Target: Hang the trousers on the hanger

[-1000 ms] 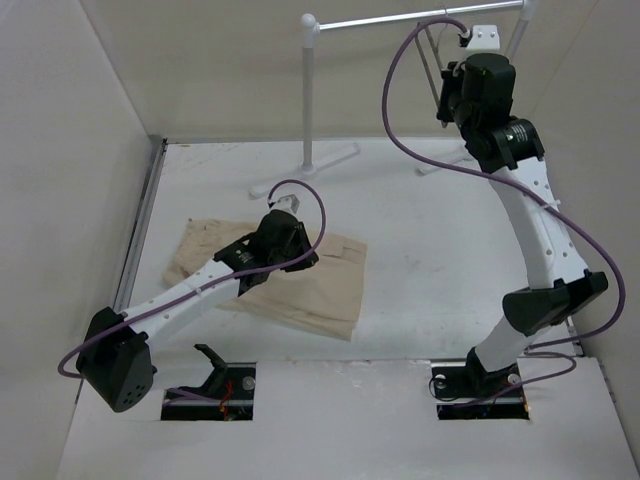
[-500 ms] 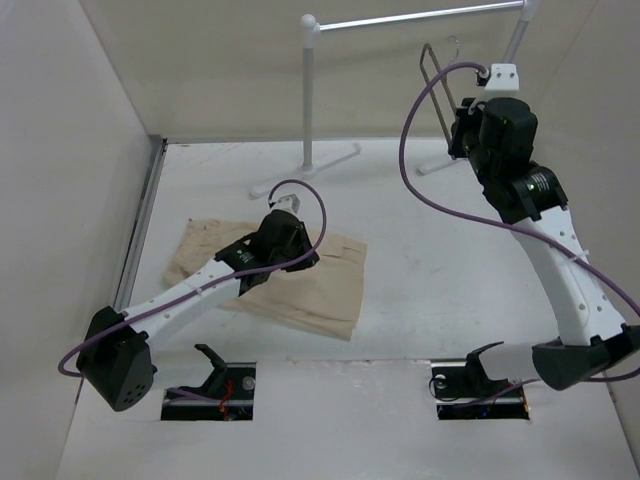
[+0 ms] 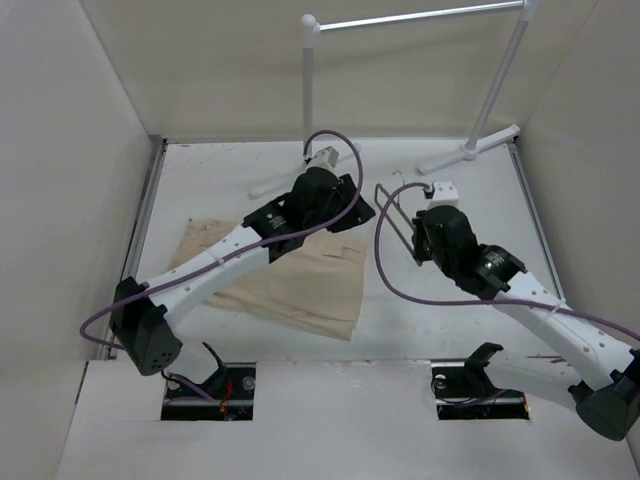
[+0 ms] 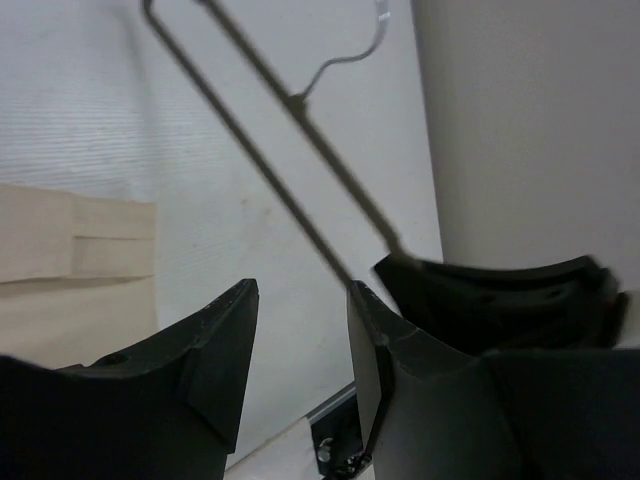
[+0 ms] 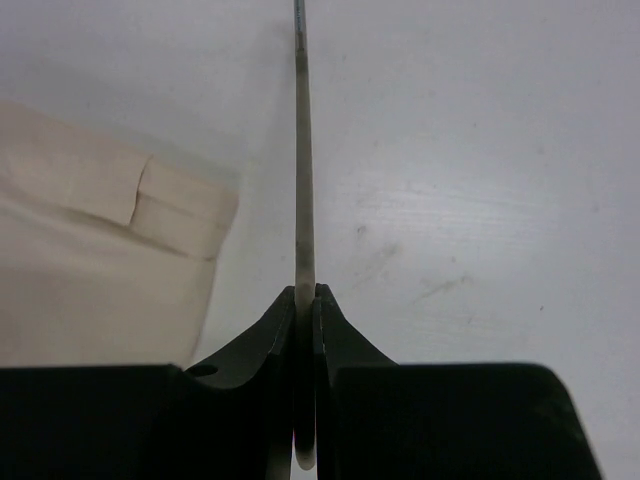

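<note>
My left gripper grabs the hanger by its hook-side bar [image 3: 396, 204] next, which leaves the other bar to place the trousers [image 3: 290, 280] over.
The beige trousers [image 3: 290, 280] lie flat on the table at left centre, with their edge also showing in the left wrist view [image 4: 70, 270] and the right wrist view [image 5: 90, 270]. My right gripper [image 3: 415, 245] [image 5: 305, 290] is shut on the thin dark hanger [image 3: 385, 215], whose wire [image 5: 303, 150] runs up out of the closed jaws. It holds the hanger upright just right of the trousers. My left gripper [image 3: 355, 212] [image 4: 300, 290] hovers over the trousers' right end, open and empty. It faces the hanger [image 4: 300, 100], whose hook shows at the top.
A white tubular garment rack [image 3: 308, 90] stands at the back, its feet [image 3: 470, 152] on the table. Beige walls close in left, right and behind. A metal strip [image 3: 145, 220] runs along the table's left edge.
My right arm brought the hanger down from the rack to the table's middle. My left gripper rose off the trousers, swung right towards the hanger and opened.
</note>
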`<state>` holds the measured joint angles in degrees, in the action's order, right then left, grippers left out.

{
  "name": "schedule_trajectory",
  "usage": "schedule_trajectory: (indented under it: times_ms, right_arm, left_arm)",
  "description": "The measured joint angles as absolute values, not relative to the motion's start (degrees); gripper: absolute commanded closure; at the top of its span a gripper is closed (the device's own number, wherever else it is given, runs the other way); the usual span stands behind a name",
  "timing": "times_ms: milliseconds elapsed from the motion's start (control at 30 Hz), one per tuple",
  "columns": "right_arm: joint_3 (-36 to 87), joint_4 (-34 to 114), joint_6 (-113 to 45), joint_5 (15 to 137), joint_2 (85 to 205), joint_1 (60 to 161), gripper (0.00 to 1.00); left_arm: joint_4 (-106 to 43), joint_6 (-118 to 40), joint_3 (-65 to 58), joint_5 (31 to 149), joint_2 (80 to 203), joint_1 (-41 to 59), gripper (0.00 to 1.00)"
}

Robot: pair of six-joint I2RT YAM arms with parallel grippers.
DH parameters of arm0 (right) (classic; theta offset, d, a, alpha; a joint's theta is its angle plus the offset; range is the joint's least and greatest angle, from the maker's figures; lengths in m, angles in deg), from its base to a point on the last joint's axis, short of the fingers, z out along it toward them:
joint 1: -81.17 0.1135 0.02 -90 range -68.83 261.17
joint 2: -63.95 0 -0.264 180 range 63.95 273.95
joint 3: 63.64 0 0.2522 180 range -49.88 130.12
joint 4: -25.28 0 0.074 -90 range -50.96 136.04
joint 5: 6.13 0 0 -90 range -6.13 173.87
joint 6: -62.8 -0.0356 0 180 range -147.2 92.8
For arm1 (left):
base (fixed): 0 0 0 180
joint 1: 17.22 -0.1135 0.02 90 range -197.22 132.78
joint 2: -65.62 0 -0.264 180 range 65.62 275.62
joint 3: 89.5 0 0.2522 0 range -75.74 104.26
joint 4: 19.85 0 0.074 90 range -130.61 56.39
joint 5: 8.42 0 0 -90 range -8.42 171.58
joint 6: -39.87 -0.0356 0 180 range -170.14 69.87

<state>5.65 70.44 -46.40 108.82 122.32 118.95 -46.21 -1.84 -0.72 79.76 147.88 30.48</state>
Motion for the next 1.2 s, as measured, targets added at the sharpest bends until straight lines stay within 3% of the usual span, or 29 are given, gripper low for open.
schedule_trajectory:
  times_ms: [367,467,633,900,1033,1200]
  right_arm:
    - [1.6,72.4,-53.8,116.6,117.5,128.3,1.0]
    - [0.6,73.1,-54.1,118.7,116.5,129.3,1.0]
    - [-0.9,73.7,-54.6,120.6,114.6,130.4,1.0]
    - [-3.6,74.0,-55.6,120.0,112.0,131.3,1.0]
    - [-3.9,74.1,-56.6,120.3,112.9,133.1,1.0]
    - [-3.9,75.1,-57.1,122.6,114.3,134.6,1.0]
  left_arm:
    - [-47.1,1.8,8.9,78.7,164.8,39.4,0.57]
    - [-48.2,2.6,10.6,78.7,166.7,39.5,0.53]
    - [-48.0,4.4,11.9,78.2,168.0,39.6,0.54]
    - [-41.1,9.2,7.2,77.7,166.4,41.6,0.51]
    - [-39.6,10.7,7.5,78.7,167.1,42.3,0.53]
    - [-39.8,11.6,8.4,78.8,169.3,42.3,0.63]
